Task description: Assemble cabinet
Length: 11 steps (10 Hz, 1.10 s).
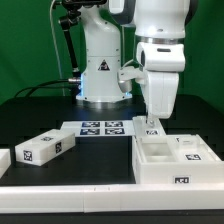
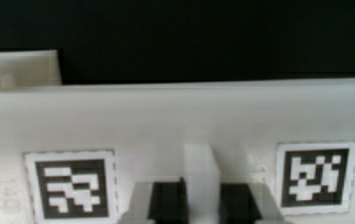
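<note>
My gripper should keep holding the tagged panel, because the panel hangs at the far edge of the cabinet's body, short of its opening. The panel would miss if I opened now.
The cabinet (image 1: 152,168), a large white open-topped body with inner compartments and a small tag on its front, stands at the exterior view's right. My gripper (image 1: 151,126) reaches straight down at its far left edge. In the wrist view a separate white door panel (image 2: 174,120) fills the picture, with two black-and-white tags (image 2: 73,183) on it. My gripper (image 2: 204,203) has its dark fingers (image 2: 163,203) tight on either side of a narrow white handle of that panel, shut on it.
A long white block with tags (image 1: 45,147) lies at the exterior view's left, and another white part (image 1: 4,160) is cut off at the left edge. The marker board (image 1: 100,127) lies behind, in front of the robot base (image 1: 100,75). A white rail (image 1: 70,188) runs along the front.
</note>
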Each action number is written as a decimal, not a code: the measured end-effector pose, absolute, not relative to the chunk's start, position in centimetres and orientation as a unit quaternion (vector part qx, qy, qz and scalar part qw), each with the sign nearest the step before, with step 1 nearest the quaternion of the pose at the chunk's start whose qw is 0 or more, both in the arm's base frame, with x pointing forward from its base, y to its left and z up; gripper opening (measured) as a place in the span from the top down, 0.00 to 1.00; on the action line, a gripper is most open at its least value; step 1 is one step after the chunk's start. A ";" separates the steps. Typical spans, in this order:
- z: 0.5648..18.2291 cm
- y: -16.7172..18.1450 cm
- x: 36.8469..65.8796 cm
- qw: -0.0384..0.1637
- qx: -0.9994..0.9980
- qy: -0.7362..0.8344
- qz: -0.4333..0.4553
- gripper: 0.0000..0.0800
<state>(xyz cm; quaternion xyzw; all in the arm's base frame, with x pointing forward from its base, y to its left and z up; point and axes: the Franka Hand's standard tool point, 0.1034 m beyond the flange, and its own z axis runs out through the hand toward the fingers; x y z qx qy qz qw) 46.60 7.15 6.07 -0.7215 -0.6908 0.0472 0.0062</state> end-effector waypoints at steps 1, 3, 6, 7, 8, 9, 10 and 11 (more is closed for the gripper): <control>6.1 7.1 46.9 0.006 -0.721 -0.691 0.046 0.91; 6.1 7.1 47.2 0.006 -0.721 -0.692 0.044 0.91; 5.9 6.9 48.9 0.004 -0.719 -0.694 0.036 0.91; 5.9 6.9 49.3 0.003 -0.720 -0.694 0.034 0.91; 5.9 6.8 49.7 0.003 -0.721 -0.692 0.032 0.91; 5.9 6.6 50.6 0.001 -0.723 -0.690 0.027 0.91; 5.9 6.5 51.6 -0.001 -0.725 -0.688 0.022 0.91; 5.9 6.5 52.5 -0.003 -0.726 -0.687 0.017 0.91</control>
